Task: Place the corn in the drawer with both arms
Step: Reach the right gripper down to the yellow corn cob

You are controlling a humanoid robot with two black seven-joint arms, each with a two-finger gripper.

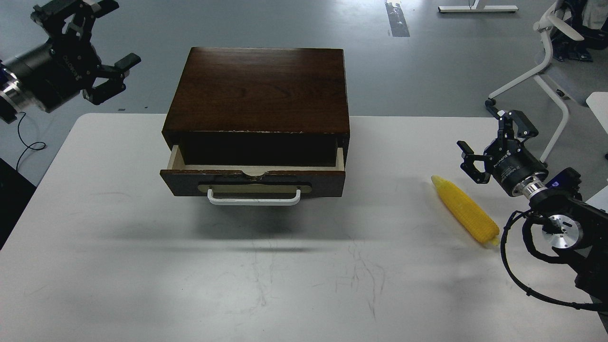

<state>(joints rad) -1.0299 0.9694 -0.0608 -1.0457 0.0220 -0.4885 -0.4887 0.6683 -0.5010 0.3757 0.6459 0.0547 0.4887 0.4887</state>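
My right gripper grips the corn (484, 232) around its body next, to put the corn in the drawer (253, 183).
The dark brown wooden box (256, 90) stands at the table's back middle. Its drawer (253, 183) is pulled out a little, showing pale inner sides, a brass plate and a white bar handle (254, 199). The yellow corn (465, 210) lies on the table at the right, pointed end toward the back left. My right gripper (494, 142) is open and empty, just right of and above the corn. My left gripper (97, 42) is open and empty, raised beyond the table's far left corner, well left of the box.
The white table (237, 275) has scuffed bare surface in front of the drawer. A black cable (515, 266) loops from my right arm near the table's right edge. White chair legs (546, 71) stand on the grey floor behind.
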